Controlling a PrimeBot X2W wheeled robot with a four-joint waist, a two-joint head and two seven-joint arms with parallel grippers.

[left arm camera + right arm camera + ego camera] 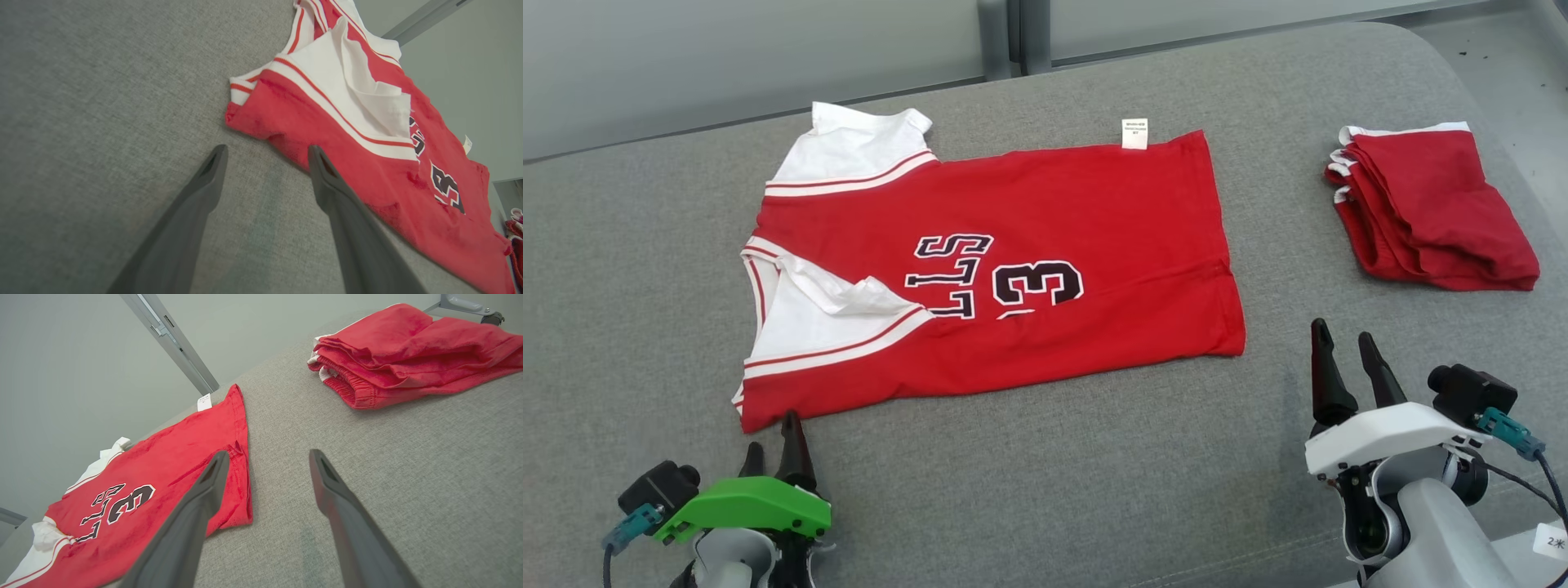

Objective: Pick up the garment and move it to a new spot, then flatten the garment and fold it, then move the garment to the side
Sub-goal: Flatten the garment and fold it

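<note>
Next, my left gripper grabs the garment by its red shoulder corner (756,420) (252,123), where the garment's folded edge stands up a little while the lettered front lies flat.
The garment (1045,245) is a red jersey with white sleeves and dark lettering, lying flat on the grey cushion with its neck end to the left. My left gripper (772,445) stands open just in front of its near left corner, not touching it; in the left wrist view the garment (367,163) lies beyond the open left gripper (267,153). My right gripper (1343,339) is open over bare cushion to the right of the hem. From the right wrist, the garment (171,473) lies left of the right gripper (267,457).
A folded red garment with white trim (1429,208) lies at the far right of the grey cushion (1045,490), also seen as a folded stack (408,351) from the right wrist. The cushion's back edge meets a pale wall with a metal post (1013,37).
</note>
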